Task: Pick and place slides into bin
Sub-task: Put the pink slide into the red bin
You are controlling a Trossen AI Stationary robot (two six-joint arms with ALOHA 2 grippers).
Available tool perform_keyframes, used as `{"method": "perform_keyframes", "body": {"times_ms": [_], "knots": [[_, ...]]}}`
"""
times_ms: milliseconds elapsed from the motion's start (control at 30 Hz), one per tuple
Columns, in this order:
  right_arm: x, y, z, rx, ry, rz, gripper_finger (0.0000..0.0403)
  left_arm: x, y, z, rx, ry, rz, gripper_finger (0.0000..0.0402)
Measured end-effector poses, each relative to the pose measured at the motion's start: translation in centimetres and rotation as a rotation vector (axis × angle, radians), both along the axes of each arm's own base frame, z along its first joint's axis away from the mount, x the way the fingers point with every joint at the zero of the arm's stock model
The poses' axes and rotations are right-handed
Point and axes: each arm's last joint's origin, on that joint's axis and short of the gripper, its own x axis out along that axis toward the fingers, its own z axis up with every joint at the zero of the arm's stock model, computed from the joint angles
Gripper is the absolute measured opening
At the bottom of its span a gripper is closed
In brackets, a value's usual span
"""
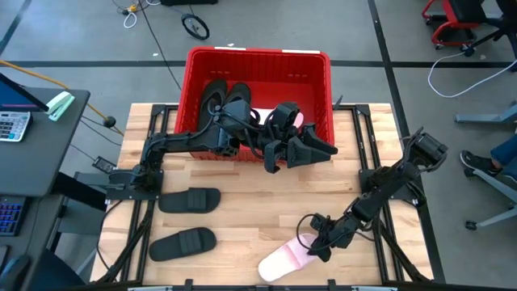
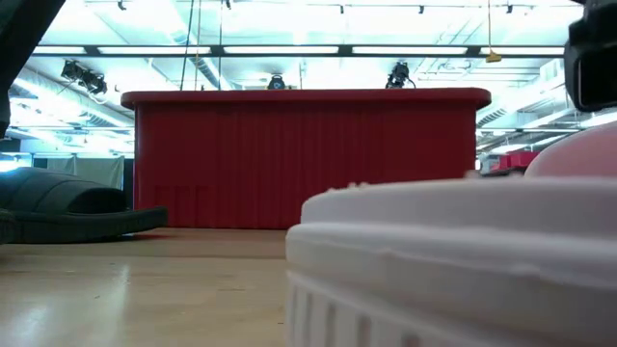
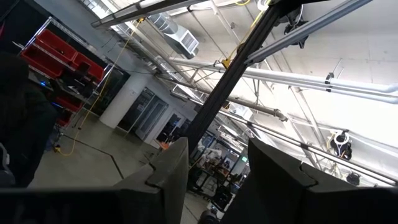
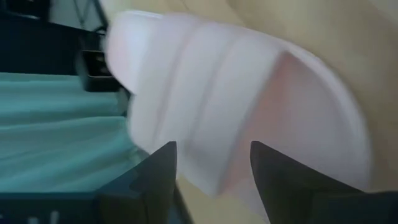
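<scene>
The pale pink slide has to go into the red bin [image 1: 257,61]. My right gripper should grab the slide by its strap [image 1: 302,251] next.
A pale pink slide [image 1: 284,260] lies on the wooden table near its front edge and fills the right wrist view [image 4: 249,93]. My right gripper [image 1: 317,245] slants down at it from the right, open [image 4: 211,149], its fingers just short of the strap. Two black slides [image 1: 190,200] [image 1: 184,242] lie flat at the near left. The red bin [image 1: 257,61] stands at the far edge and holds black sandals [image 1: 224,97] and a pink slide [image 1: 298,120]. My left gripper [image 1: 321,150] hangs open above the bin's near rim, tipped upward [image 3: 217,152], with nothing between its fingers. My right gripper's open fingers [image 4: 158,165] stand at the pale pink slide's strap [image 4: 205,81], coming down at a slant from the table's right. I cannot tell whether they touch it. The slide lies flat on the table.
In the low view the pink slide [image 2: 453,260] looms close in front, the bin's wall [image 2: 308,159] stands behind it, and a black slide [image 2: 67,207] lies at the left. Bare wood [image 1: 258,202] stretches between the bin and the slides. A desk with a calculator [image 1: 12,125] stands beyond the table's left edge.
</scene>
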Motion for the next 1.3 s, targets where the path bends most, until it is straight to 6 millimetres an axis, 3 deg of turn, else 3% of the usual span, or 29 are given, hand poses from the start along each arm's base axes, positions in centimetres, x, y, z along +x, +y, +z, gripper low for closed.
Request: {"method": "perform_keyframes", "body": {"times_ms": [400, 767, 967, 1200, 1300], "knots": [[0.6, -0.4, 0.2, 0.017, -0.021, -0.028, 0.0202, 0.0, 0.0, 0.0, 0.0, 0.0, 0.0, 0.0172], [1.2, -1.0, 0.2, 0.022, -0.016, -0.047, 0.0104, -0.1, 0.1, 0.1, -0.003, -0.012, 0.001, 0.0172], [1.2, -1.2, 0.2, -0.022, -0.043, -0.016, 0.0019, -0.2, 0.6, 0.4, -0.009, -0.044, 0.017, 0.0172], [1.2, -1.2, 0.3, -0.044, -0.067, 0.005, 0.0009, -0.2, 1.6, 0.5, -0.055, -0.029, 0.014, 0.0171], [1.0, -1.2, 1.4, -0.016, -0.103, 0.0, 0.0007, -0.3, 1.9, 0.7, -0.072, -0.051, 0.009, 0.0172]]}}
